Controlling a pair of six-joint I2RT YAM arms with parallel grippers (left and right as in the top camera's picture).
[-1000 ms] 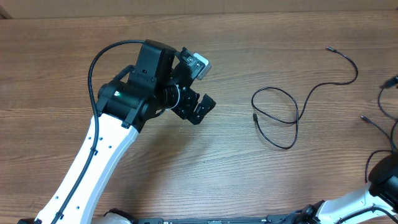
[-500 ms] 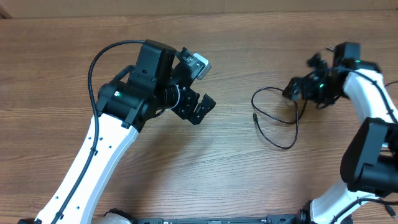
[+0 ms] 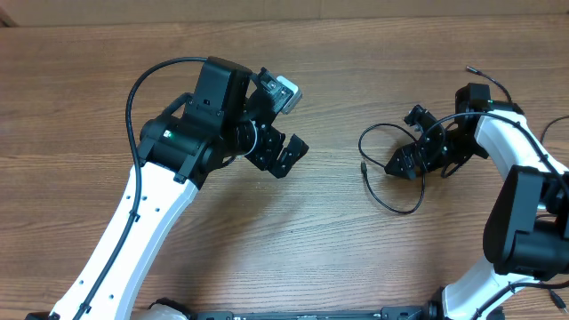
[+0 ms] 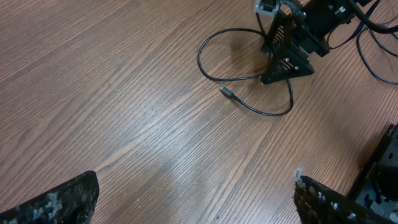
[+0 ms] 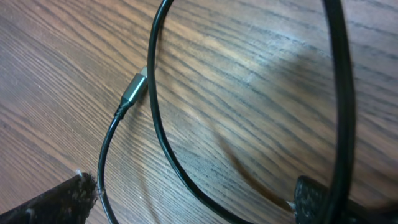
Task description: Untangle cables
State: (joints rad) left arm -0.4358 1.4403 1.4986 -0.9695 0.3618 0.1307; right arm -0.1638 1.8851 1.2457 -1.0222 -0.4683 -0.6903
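The thin black cable should be grabbed by the right gripper by a part of its loop (image 3: pixel 385 166) (image 5: pixel 198 194), away from the plug, so the cable's ends stay free to untangle.
A thin black cable (image 3: pixel 382 197) lies looped on the wooden table at centre right, its small plug (image 3: pixel 364 166) at the loop's left. Its far end (image 3: pixel 468 68) reaches the back right. My right gripper (image 3: pixel 404 162) is low over the loop, open. In the right wrist view its fingers (image 5: pixel 193 208) straddle a cable strand (image 5: pixel 163 134), with the silvery plug (image 5: pixel 135 87) just ahead. My left gripper (image 3: pixel 286 153) is open and empty, well left of the loop. The left wrist view shows the loop (image 4: pixel 208 68), the plug (image 4: pixel 227 93) and the right gripper (image 4: pixel 289 53).
More thin black cables (image 3: pixel 549 133) lie at the right edge, partly hidden by the right arm, and show in the left wrist view (image 4: pixel 373 59). The left arm (image 3: pixel 142 213) spans the table's left half. A pale wall runs along the far edge.
The right arm swung in from the right edge, then moved its gripper left and down onto the cable loop. The left arm has not moved.
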